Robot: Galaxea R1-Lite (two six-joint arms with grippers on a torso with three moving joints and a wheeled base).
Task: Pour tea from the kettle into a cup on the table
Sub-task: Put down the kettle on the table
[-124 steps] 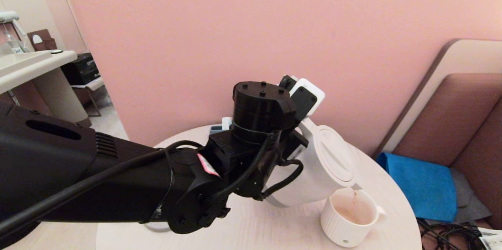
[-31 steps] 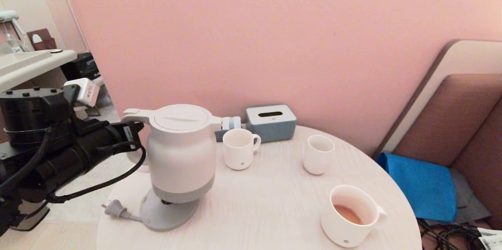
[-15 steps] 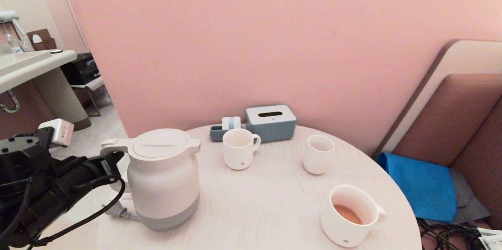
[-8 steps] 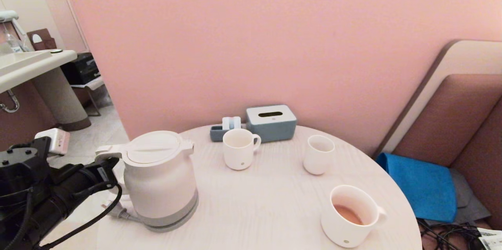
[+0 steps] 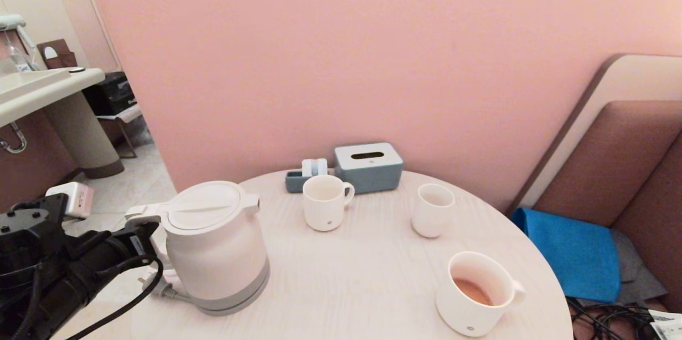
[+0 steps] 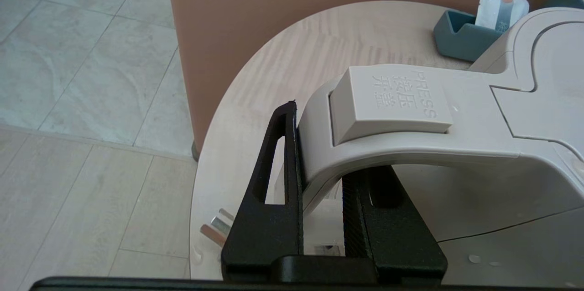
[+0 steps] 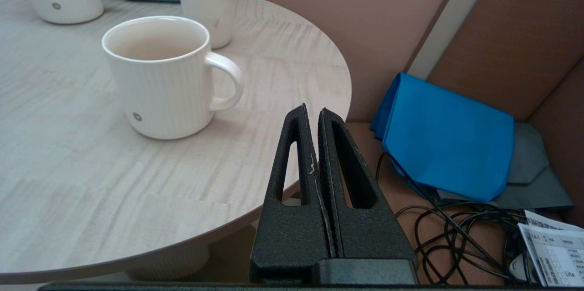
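I should let go of the kettle with my left gripper. The kettle's grey lower edge [image 5: 237,296] sits on its base on the tabletop, so the kettle would stand.
The white kettle [image 5: 216,247] stands at the left edge of the round pale-wood table [image 5: 346,276], leaning slightly. My left gripper [image 5: 143,234] reaches in from the left and is shut on its loop handle [image 6: 388,117], one finger [image 6: 283,154] on each side. The wide ribbed cup [image 5: 476,293] sits at the front right with reddish-brown tea [image 5: 472,291] in its bottom. In the right wrist view the cup [image 7: 157,76] stands just beyond my right gripper [image 7: 311,113], which hangs shut and empty off the table's right edge.
A narrower white mug [image 5: 325,210], a slim white cup [image 5: 432,210], a grey-blue tissue box [image 5: 367,167] and a small tray [image 5: 297,179] stand at the back. The kettle's plug [image 5: 160,288] lies beside it. Blue cloth [image 5: 570,252] and cables [image 5: 613,318] lie on the seat to the right.
The kettle has gone from tilted over the cup to upright, then down and left onto the table's left side. In the last half second it shifted slightly left with the gripper.
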